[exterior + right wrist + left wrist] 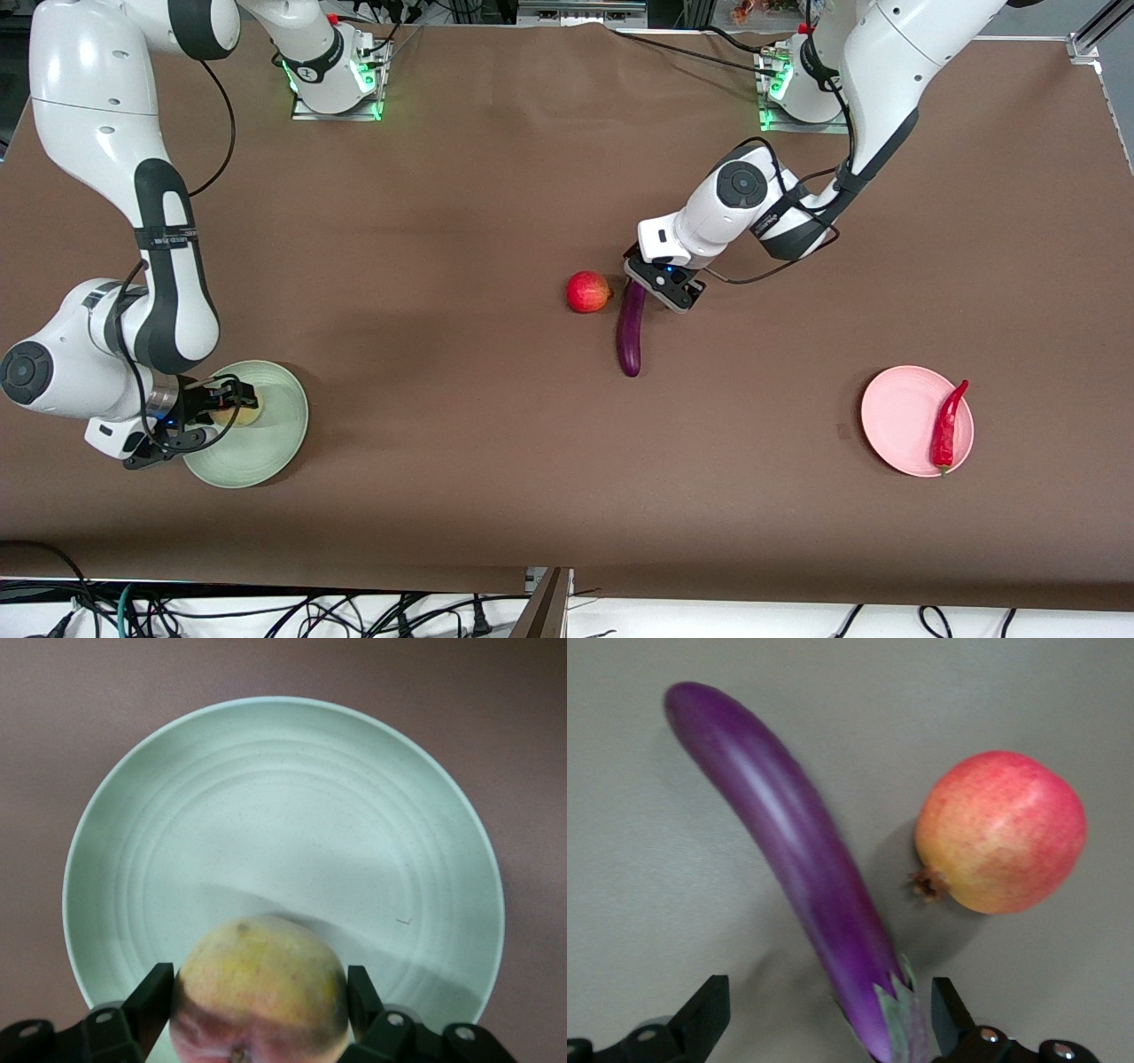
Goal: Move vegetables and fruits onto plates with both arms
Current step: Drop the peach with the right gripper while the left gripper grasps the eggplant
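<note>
My left gripper next takes the purple eggplant by its stem end [899, 1019] to the pale pink plate with the chili.
The purple eggplant [630, 337] lies mid-table, with the red pomegranate-like fruit [588, 291] beside its stem end. My left gripper [649, 285] is open, low over the stem end. In the left wrist view its jaws [829, 1014] straddle the eggplant [788, 833] without touching it, and the red fruit [1001, 833] is close by. My right gripper [232, 406] is shut on the yellow-green peach-like fruit [245, 410] over the pale green plate [279, 447]. In the right wrist view both fingers [158, 992] press the peach [257, 992] above the plate [283, 815]. The red chili [947, 427] lies on the pale pink plate [895, 416].
The green plate stands near the right arm's end of the table. The pink plate stands near the left arm's end. Both are nearer to the front camera than the eggplant. Brown table cover all round.
</note>
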Motion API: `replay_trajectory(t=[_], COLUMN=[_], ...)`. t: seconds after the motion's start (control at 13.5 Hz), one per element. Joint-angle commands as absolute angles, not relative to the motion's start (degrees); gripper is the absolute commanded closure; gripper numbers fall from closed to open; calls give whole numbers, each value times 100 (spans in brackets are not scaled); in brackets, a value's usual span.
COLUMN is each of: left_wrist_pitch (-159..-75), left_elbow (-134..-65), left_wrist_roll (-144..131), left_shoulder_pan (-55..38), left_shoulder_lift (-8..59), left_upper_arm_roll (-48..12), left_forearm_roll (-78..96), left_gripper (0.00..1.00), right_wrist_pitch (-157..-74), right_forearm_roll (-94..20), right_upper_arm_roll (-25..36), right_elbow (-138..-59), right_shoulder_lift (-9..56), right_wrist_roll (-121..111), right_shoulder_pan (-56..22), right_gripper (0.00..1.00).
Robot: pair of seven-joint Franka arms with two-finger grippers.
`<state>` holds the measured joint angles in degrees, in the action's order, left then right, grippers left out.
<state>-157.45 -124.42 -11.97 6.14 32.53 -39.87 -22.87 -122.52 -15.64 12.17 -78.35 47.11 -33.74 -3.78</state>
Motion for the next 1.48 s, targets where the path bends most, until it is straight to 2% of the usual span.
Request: replay_trajectory(t=[0.0, 0.15, 0.22, 0.3, 0.45, 0.52, 0.59, 0.67, 0.74, 0.82, 1.04, 1.19, 1.41], left_wrist_pitch=[-15803, -15855, -15864, -15864, -15873, -15873, -15873, -15873, -15864, -15864, -15716, -15260, -15117], left_elbow=[-12515, -12481, -12472, -12446, -12367, -12340, -12314, -12261, -12252, -12252, -12278, -12252, -12234], left_wrist_roll=[-1292, -1292, -1292, -1292, -1510, -1703, -1888, -2003, -2030, -2022, -1986, -1978, -1978], left_shoulder_pan=[449, 396, 343, 317, 334, 317, 299, 281, 316, 369, 684, 1105, 1895], left_shoulder_lift=[3155, 3269, 3287, 3339, 3524, 3585, 3621, 3682, 3657, 3621, 3166, 2797, 2532], left_upper_arm_roll=[-3946, -3938, -3894, -3815, -3745, -3709, -3700, -3700, -3700, -3709, -3735, -3901, -4060], left_forearm_roll=[-2452, -2461, -2574, -2906, -3443, -3602, -3708, -3839, -3893, -3902, -3911, -3902, -3815], left_gripper=[0, 0, 4, 14, 46, 57, 62, 75, 96, 100, 100, 100, 100], right_wrist_pitch=[-12200, -12007, -11875, -11735, -11445, -11400, -11391, -11356, -11260, -11163, -11136, -11136, -11214], right_forearm_roll=[-1696, -1696, -1696, -1696, -1696, -1696, -1696, -1696, -1696, -1696, -1696, -1705, -1696], right_upper_arm_roll=[1125, 1108, 1107, 1099, 1099, 1107, 1107, 1107, 1107, 1099, 1029, 871, 607], right_elbow=[-7796, -7761, -7709, -7656, -7541, -7541, -7550, -7567, -7567, -7567, -7602, -7603, -7611], right_shoulder_lift=[4615, 4483, 4413, 4377, 4290, 4263, 4219, 4167, 4166, 4149, 4113, 4113, 4131], right_wrist_roll=[-3507, -3472, -3463, -3437, -2860, -2491, -2209, -1936, -1638, -1295, -494, 84, 938], right_shoulder_pan=[-316, -421, -474, -527, -755, -904, -1044, -1176, -1300, -1414, -1783, -1907, -2213], right_gripper=[0, 0, 0, 0, 0, 0, 0, 0, 0, 0, 0, 0, 0])
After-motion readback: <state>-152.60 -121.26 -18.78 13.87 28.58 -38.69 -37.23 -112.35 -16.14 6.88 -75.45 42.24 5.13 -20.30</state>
